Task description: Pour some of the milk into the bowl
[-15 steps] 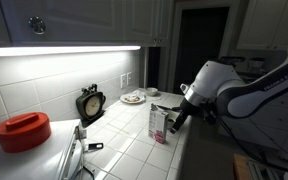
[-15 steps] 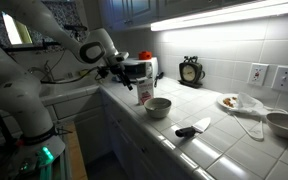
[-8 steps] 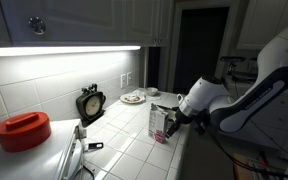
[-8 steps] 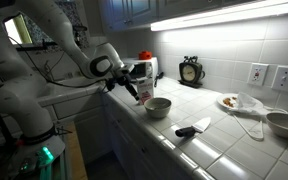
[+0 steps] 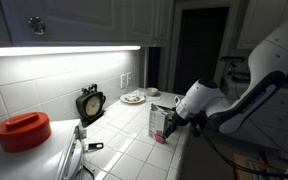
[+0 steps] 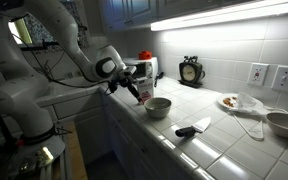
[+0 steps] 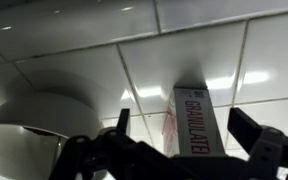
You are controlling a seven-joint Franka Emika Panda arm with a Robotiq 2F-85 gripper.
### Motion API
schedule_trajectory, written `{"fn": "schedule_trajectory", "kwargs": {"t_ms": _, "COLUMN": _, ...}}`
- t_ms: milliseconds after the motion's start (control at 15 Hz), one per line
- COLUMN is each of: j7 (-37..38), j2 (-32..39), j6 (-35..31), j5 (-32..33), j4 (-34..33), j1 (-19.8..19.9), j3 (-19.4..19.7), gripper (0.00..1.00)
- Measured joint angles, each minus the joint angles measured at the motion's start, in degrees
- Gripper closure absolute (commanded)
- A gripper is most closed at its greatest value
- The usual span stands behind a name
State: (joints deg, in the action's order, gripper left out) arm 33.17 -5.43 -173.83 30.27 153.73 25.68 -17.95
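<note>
The carton needs to be tilted to pour. My gripper should next grip its opposite sides, with one finger on each side and the carton's printed side between them.
A tall carton printed "GRANULATED" [image 7: 194, 120] stands upright on the white tiled counter; it also shows in both exterior views [image 5: 159, 123] [image 6: 145, 95]. A white bowl [image 6: 158, 106] sits right beside it, and its rim shows at the left of the wrist view [image 7: 24, 125]. My gripper [image 7: 185, 128] is open, with one finger on each side of the carton and a gap to both. In the exterior views the gripper [image 5: 174, 119] [image 6: 134, 90] is at the carton's side, at the counter's front edge.
A black clock [image 6: 191, 70] stands against the tiled wall. A plate of food [image 6: 229, 101], a black-handled tool [image 6: 192, 128] and another bowl [image 6: 284, 122] lie further along. A white appliance [image 6: 139, 68] stands behind the carton. A red-lidded pot [image 5: 23, 130] stands at the counter's other end.
The arm has swung lower and closer to the carton since a second ago. In the last half second it has barely moved. Carton and bowl have not moved.
</note>
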Motion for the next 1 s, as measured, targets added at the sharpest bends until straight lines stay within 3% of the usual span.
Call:
{"fn": "schedule_trajectory", "kwargs": {"t_ms": 333, "j7": 8.7, "j2": 0.3, "j6": -0.5, "j5": 9.0, "j4": -1.7, "j1": 2.8, "j3": -2.3, "gripper": 0.02}}
{"fn": "schedule_trajectory", "kwargs": {"t_ms": 467, "j7": 12.3, "j2": 0.6, "j6": -0.6, "j5": 12.9, "j4": -2.6, "j1": 4.1, "j3": -3.0, "gripper": 0.27}}
{"fn": "schedule_trajectory", "kwargs": {"t_ms": 600, "j7": 15.8, "j2": 1.1, "j6": -0.6, "j5": 16.6, "j4": -3.4, "j1": 5.1, "j3": -3.4, "gripper": 0.31}}
{"fn": "schedule_trajectory", "kwargs": {"t_ms": 667, "j7": 17.3, "j2": 1.4, "j6": -0.6, "j5": 18.1, "j4": -3.7, "j1": 5.4, "j3": -3.5, "gripper": 0.41}}
{"fn": "schedule_trajectory", "kwargs": {"t_ms": 867, "j7": 21.7, "j2": 2.8, "j6": -0.6, "j5": 22.1, "j4": -4.6, "j1": 5.7, "j3": -3.9, "gripper": 0.34}}
{"fn": "schedule_trajectory", "kwargs": {"t_ms": 1000, "j7": 24.3, "j2": 3.6, "j6": -0.6, "j5": 24.5, "j4": -5.1, "j1": 5.7, "j3": -3.9, "gripper": 0.37}}
